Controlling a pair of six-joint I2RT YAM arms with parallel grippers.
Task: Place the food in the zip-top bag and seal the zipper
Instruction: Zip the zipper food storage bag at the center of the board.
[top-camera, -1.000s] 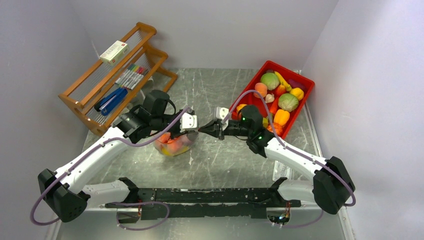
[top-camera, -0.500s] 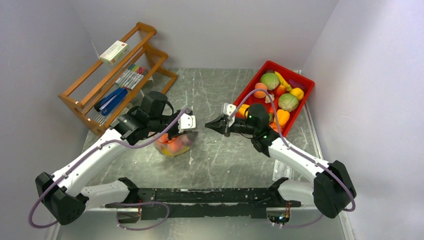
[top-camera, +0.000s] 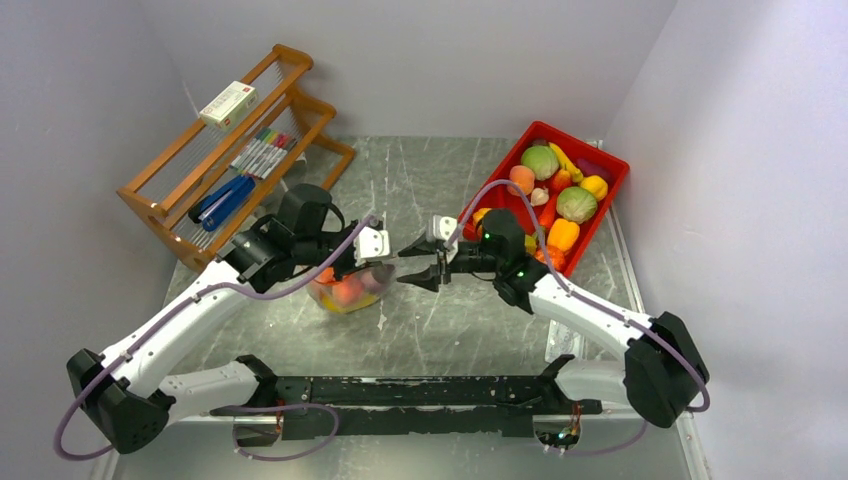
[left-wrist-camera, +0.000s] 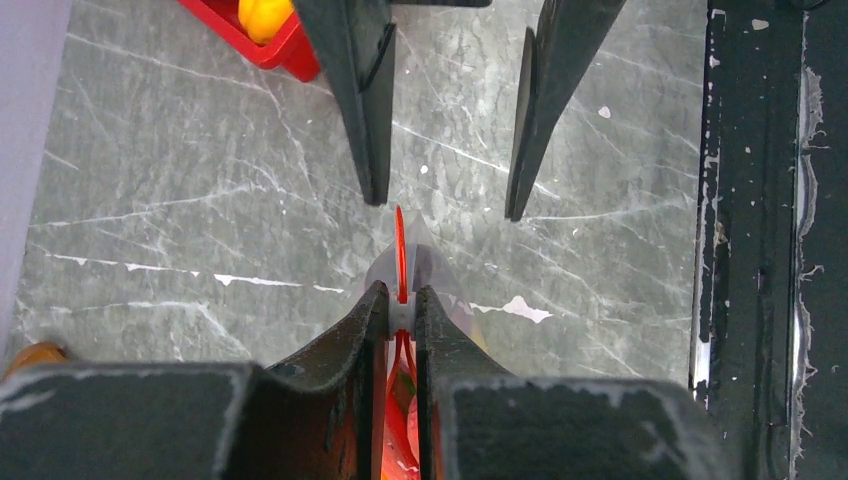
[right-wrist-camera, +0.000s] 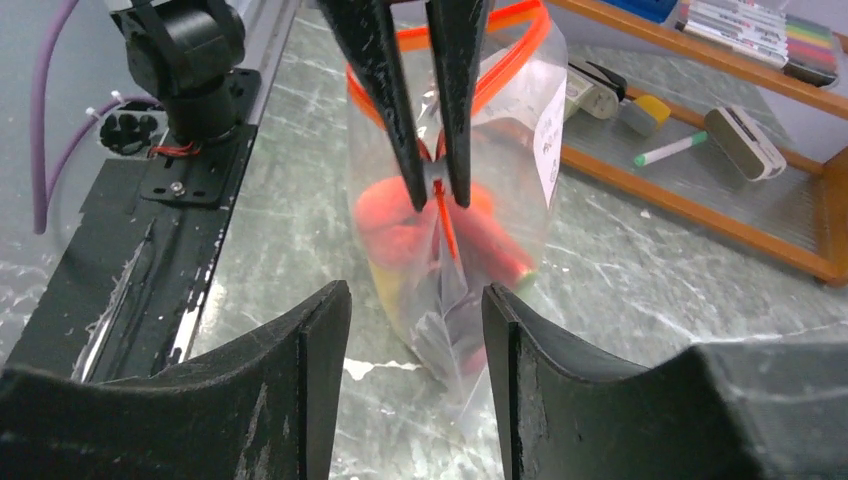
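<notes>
My right gripper will next grab the orange zipper by its end, past the place where the left gripper pinches it, so the zipper's length stays free to seal.
The clear zip-top bag (top-camera: 345, 292) stands on the table with red, orange and yellow food (right-wrist-camera: 390, 225) inside. My left gripper (top-camera: 385, 260) is shut on the orange zipper (left-wrist-camera: 400, 240) at the bag's right end, and the zipper's grey slider is pinched between its fingertips (left-wrist-camera: 401, 298). My right gripper (top-camera: 412, 266) hangs open just right of that end, facing it and touching nothing. In the right wrist view my right gripper (right-wrist-camera: 415, 310) has only the bag's lower corner (right-wrist-camera: 510, 180) showing between its fingers. Behind the pinch the zipper still stands open in a loop.
A red bin (top-camera: 583, 145) at the back right holds more toy food (top-camera: 576, 204). A wooden rack (top-camera: 230, 150) with markers and a small box stands at the back left. The black rail (top-camera: 420, 395) runs along the near edge.
My right gripper, shut at the zipper's end a second ago, drew back to the right, then came back toward the bag and opened. The left gripper kept its pinch.
</notes>
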